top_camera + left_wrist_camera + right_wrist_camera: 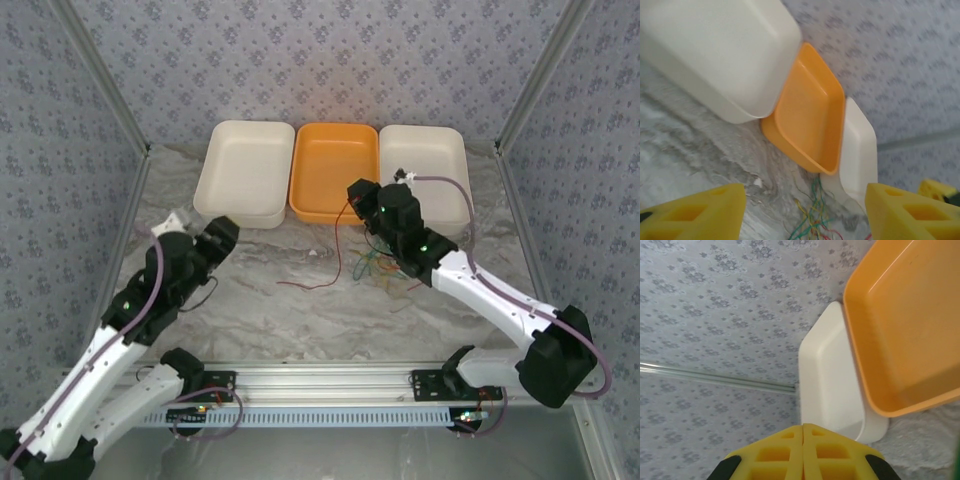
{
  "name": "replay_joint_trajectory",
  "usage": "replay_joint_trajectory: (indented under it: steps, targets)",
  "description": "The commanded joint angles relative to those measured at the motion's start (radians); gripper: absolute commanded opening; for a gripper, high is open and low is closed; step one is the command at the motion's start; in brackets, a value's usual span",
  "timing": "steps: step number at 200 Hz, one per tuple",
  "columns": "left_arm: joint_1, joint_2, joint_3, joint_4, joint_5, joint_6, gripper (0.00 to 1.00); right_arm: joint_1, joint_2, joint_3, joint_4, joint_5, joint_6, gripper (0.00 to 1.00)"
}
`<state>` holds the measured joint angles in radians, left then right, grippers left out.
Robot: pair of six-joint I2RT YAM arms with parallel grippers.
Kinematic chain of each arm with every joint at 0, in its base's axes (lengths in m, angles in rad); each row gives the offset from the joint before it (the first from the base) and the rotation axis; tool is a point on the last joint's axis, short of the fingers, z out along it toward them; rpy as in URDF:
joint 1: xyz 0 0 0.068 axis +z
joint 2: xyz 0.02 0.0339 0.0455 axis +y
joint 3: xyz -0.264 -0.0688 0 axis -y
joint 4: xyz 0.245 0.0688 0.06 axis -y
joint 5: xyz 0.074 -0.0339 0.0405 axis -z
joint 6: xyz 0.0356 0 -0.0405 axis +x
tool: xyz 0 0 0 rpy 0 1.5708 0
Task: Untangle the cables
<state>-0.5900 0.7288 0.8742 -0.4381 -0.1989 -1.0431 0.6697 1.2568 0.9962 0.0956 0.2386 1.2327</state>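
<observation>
I need to reach the dark red cable with my left gripper and grab its free part below my right gripper. Then I can take the cable over and put it in the left white tray.
The cables [385,268] lie in a tangle of green, yellow-orange and red wires on the marble table, in front of the right white tray. One dark red cable [338,240] rises from the table to my right gripper [357,192], which is shut on its upper end near the orange tray's front rim. Its other end trails left along the table. In the right wrist view the right gripper [803,427] has its pads pressed together. My left gripper [222,235] is open at the left, apart from the wires. In the left wrist view the left gripper [805,220] frames the distant cables [815,220].
Three trays stand in a row at the back: a white tray [245,170], an orange tray [335,170] and a second white tray [425,165]. Patterned walls close in the table on three sides. A metal rail [330,385] runs along the near edge.
</observation>
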Motion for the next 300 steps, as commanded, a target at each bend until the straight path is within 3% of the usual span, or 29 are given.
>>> replay_joint_trajectory:
  steps: [1,26,46,89,113,156,170,178,184,197,205,229,243,252,300]
  targets:
    - [-0.040,0.174,0.107,0.128,0.280,0.396,0.62,-0.028,-0.001,0.046,-0.173,-0.032,-0.139,0.00]
    - [-0.213,0.357,0.225,0.164,0.306,0.712,0.71,-0.059,-0.003,0.070,-0.207,-0.081,-0.162,0.00]
    - [-0.288,0.476,0.259,0.215,0.299,0.837,0.73,-0.080,-0.004,0.084,-0.231,-0.117,-0.165,0.00]
    - [-0.317,0.629,0.234,0.411,0.289,0.954,0.74,-0.109,-0.022,0.071,-0.241,-0.197,-0.137,0.00]
    - [-0.326,0.706,0.272,0.437,0.307,0.975,0.74,-0.123,-0.036,0.061,-0.245,-0.230,-0.127,0.00]
    - [-0.330,0.795,0.311,0.476,0.246,0.996,0.71,-0.137,-0.065,0.031,-0.224,-0.269,-0.082,0.00]
    - [-0.329,0.813,0.325,0.490,0.234,0.993,0.65,-0.137,-0.070,0.027,-0.223,-0.275,-0.072,0.00]
    - [-0.329,0.825,0.332,0.493,0.232,0.992,0.57,-0.137,-0.074,0.023,-0.224,-0.276,-0.069,0.00]
    - [-0.330,0.831,0.341,0.490,0.234,0.992,0.46,-0.138,-0.077,0.020,-0.224,-0.276,-0.065,0.00]
    - [-0.329,0.837,0.356,0.473,0.233,0.990,0.12,-0.142,-0.083,0.016,-0.228,-0.275,-0.064,0.00]
    - [-0.329,0.827,0.349,0.473,0.226,0.983,0.00,-0.149,-0.087,0.018,-0.241,-0.271,-0.067,0.00]
    - [-0.330,0.751,0.295,0.460,0.184,0.970,0.00,-0.206,-0.104,0.010,-0.283,-0.272,-0.076,0.00]
    - [-0.329,0.701,0.284,0.393,0.159,0.976,0.00,-0.270,-0.117,-0.013,-0.293,-0.300,-0.071,0.23]
    - [-0.329,0.668,0.274,0.356,0.153,0.986,0.00,-0.318,-0.125,-0.037,-0.271,-0.339,-0.057,0.32]
    - [-0.302,0.552,0.251,0.221,0.149,1.019,0.00,-0.457,-0.134,-0.093,-0.215,-0.457,-0.015,0.48]
